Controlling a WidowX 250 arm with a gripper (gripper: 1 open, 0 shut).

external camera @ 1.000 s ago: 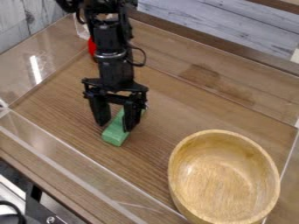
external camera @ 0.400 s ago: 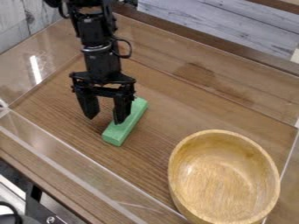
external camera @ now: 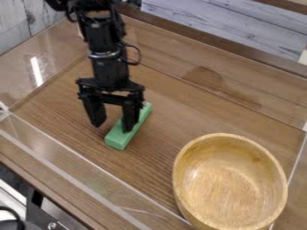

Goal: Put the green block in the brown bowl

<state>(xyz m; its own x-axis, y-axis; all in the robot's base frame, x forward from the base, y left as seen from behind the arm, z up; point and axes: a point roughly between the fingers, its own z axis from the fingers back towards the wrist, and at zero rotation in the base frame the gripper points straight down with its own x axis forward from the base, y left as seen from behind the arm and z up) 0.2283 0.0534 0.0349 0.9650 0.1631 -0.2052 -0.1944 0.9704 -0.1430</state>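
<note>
The green block (external camera: 127,127) has to go in the brown bowl (external camera: 231,182), so next my gripper will take it by its long sides.
The green block (external camera: 127,127) lies flat on the wooden table, a long light-green bar angled from lower left to upper right. My gripper (external camera: 111,117) hangs straight down over its left part, jaws open, with the right finger touching or just in front of the block and the left finger on the table side. Nothing is gripped between the fingers. The brown bowl (external camera: 231,182), a large tan wooden bowl, sits empty at the lower right, well apart from the block.
Clear acrylic walls (external camera: 72,157) border the table at the front and left. A white plank wall (external camera: 228,22) runs along the back. Bare wood table (external camera: 216,94) lies between block and bowl.
The arm shifted a little left over the block, then came back slightly right. The block, first mostly hidden under the gripper, now shows its length beside the right finger.
</note>
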